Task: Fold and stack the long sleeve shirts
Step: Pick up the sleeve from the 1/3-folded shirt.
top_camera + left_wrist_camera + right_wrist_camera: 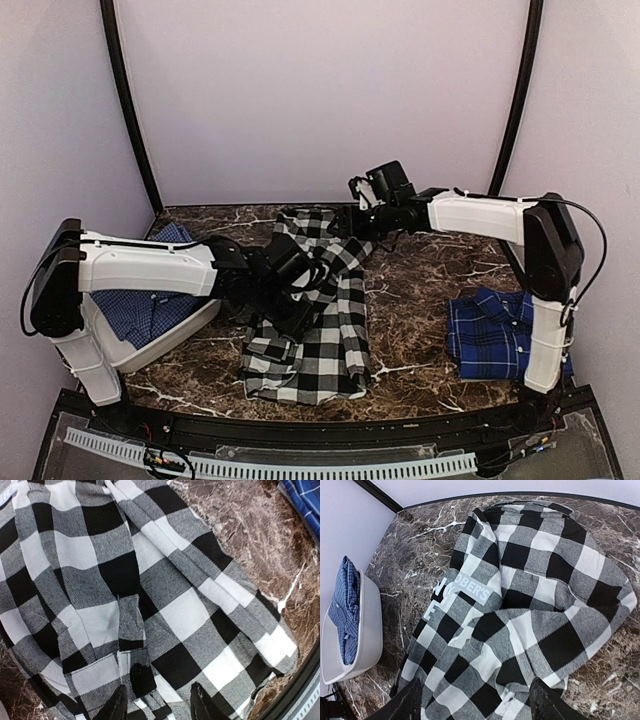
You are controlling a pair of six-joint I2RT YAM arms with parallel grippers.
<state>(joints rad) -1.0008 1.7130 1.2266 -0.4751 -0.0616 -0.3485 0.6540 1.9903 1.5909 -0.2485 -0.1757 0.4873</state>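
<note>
My left gripper should next lift the sleeve to fold the side of the black-and-white checked shirt, so it needs to grip the shirt by the sleeve's loose end (pixel 283 345) (pixel 156 700) near the black button.
The black-and-white checked shirt (pixel 325 320) lies crumpled lengthwise in the middle of the marble table; its white block lettering (pixel 475 587) shows in the right wrist view. My left gripper (pixel 290 318) is low over its left half. Its jaws stand open just above the cloth (pixel 165 605), near a black button (pixel 136 670). My right gripper (pixel 345 222) hovers over the shirt's far end, open wide and empty (pixel 475 705). The dark blue plaid shirt (pixel 495 335) lies folded at the right, by the right arm's base.
A white bin (pixel 150 345) at the left holds another blue plaid cloth (pixel 345 605). A corner of the folded blue shirt (pixel 302 500) shows in the left wrist view. A black rail (pixel 300 430) runs along the table's near edge. Walls close the back and sides.
</note>
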